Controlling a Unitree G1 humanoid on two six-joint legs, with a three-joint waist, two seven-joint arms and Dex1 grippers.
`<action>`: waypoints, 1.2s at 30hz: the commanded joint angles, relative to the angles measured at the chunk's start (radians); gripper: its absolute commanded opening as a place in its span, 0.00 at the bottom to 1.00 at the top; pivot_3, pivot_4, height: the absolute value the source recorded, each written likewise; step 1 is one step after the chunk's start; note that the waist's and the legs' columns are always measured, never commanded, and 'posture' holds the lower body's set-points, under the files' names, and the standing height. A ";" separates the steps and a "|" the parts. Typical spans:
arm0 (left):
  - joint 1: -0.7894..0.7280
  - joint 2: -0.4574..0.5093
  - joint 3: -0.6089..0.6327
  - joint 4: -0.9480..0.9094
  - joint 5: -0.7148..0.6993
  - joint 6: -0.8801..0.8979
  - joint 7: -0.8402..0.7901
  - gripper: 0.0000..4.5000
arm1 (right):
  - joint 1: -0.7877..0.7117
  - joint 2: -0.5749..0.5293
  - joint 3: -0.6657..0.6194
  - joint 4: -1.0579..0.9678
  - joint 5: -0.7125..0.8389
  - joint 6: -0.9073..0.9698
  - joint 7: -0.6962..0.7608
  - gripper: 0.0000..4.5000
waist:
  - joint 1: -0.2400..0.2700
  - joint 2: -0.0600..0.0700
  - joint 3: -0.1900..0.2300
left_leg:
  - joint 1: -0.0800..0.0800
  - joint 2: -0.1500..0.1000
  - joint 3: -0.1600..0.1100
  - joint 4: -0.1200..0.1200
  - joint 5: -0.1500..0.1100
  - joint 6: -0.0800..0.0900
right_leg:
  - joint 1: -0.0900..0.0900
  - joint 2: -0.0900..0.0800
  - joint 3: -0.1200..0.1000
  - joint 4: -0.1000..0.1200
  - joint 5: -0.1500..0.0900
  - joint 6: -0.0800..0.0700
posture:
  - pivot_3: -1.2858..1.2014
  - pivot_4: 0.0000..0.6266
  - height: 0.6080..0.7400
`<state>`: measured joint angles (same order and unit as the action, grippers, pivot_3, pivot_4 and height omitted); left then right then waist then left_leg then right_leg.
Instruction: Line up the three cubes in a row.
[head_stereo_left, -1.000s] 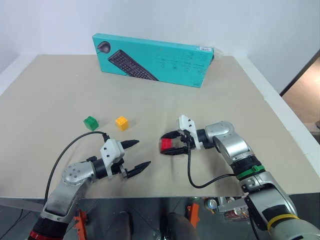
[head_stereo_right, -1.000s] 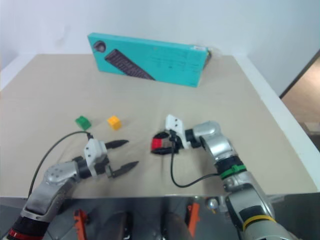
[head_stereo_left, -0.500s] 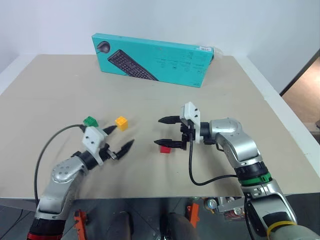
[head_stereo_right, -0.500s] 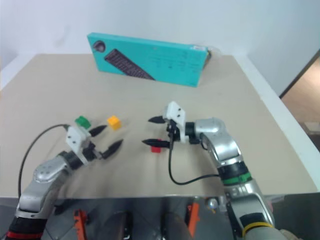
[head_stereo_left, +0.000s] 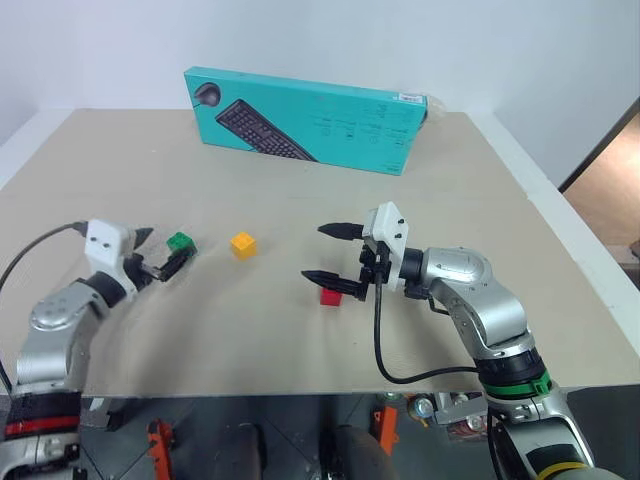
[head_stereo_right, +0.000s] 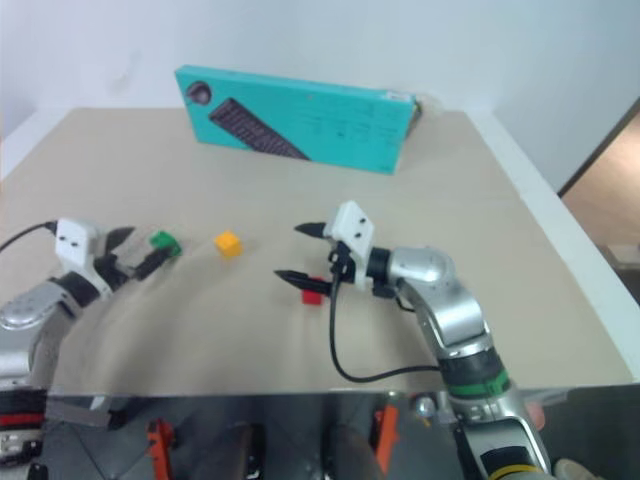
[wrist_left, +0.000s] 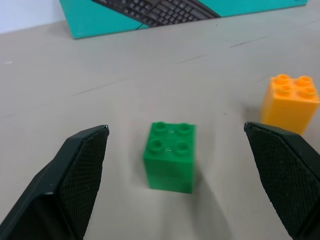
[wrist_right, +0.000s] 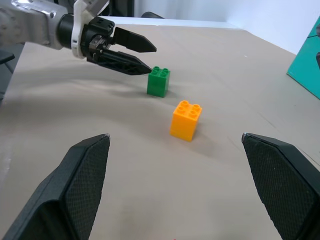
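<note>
My fingers would miss if I closed now, because there is empty table between them and the green cube (head_stereo_left: 181, 243) (wrist_left: 170, 156). My left gripper needs to move about 3 cm across toward the cube and about 2 cm down first, and then close on it.
Three cubes sit apart on the tan table (head_stereo_left: 300, 190): green cube (head_stereo_left: 181, 243) at the left, yellow cube (head_stereo_left: 243, 245) beside it, red cube (head_stereo_left: 331, 296) nearer the middle. My left gripper (head_stereo_left: 165, 250) is open and level, its tips just short of the green cube (wrist_left: 170, 156), which lies in line with the gap between its fingers (wrist_left: 80, 170). The yellow cube (wrist_left: 289, 102) stands past it. My right gripper (head_stereo_left: 314, 252) is open, pointing left, raised over the red cube, which rests free under its lower finger. The right wrist view faces the green cube (wrist_right: 158, 81) and the yellow cube (wrist_right: 185, 120).
A large teal keyboard box (head_stereo_left: 305, 118) stands on edge at the back of the table. The table's front edge runs close below both arms. A black cable (head_stereo_left: 400, 370) loops from the right wrist.
My right gripper opened, let go of the red cube on the table and rose. My left gripper swung left and forward to the green cube.
</note>
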<state>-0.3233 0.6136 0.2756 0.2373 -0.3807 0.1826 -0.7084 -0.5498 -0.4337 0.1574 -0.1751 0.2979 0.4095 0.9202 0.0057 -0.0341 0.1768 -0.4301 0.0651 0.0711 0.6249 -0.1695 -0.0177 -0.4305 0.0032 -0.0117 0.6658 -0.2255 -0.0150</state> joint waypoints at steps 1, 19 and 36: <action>-0.064 0.034 0.002 0.086 -0.005 -0.013 -0.072 1.00 | -0.005 -0.012 -0.028 -0.042 0.003 -0.023 -0.021 0.97 | 0.000 -0.001 -0.001 | -0.002 0.000 0.002 0.000 0.000 0.000 | -0.003 0.000 0.000 0.000 0.000 0.001 | 0.52 0.24 1.00; -0.258 0.052 -0.079 0.437 0.087 -0.133 -0.259 0.30 | 0.035 -0.063 -0.038 -0.105 0.019 0.001 -0.054 1.00 | -0.001 -0.002 -0.001 | -0.008 0.002 0.007 0.003 0.000 0.000 | -0.009 0.004 0.001 0.001 0.003 0.002 | 0.52 0.24 1.00; -0.094 0.059 -0.336 -0.206 -0.010 0.123 -0.566 0.30 | 0.176 -0.230 -0.118 -0.261 0.197 0.062 0.093 1.00 | 0.002 -0.002 -0.001 | -0.008 0.001 0.007 0.006 0.000 0.001 | -0.008 -0.002 0.003 0.001 0.002 0.000 | 0.52 0.24 1.00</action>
<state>-0.3880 0.6771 -0.0427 0.0616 -0.3807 0.2979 -1.2561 -0.3679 -0.6509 0.0703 -0.3936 0.4689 0.4862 0.9940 0.0079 -0.0360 0.1758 -0.4378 0.0662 0.0776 0.6325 -0.1688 -0.0165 -0.4380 0.0017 -0.0089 0.6672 -0.2226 -0.0152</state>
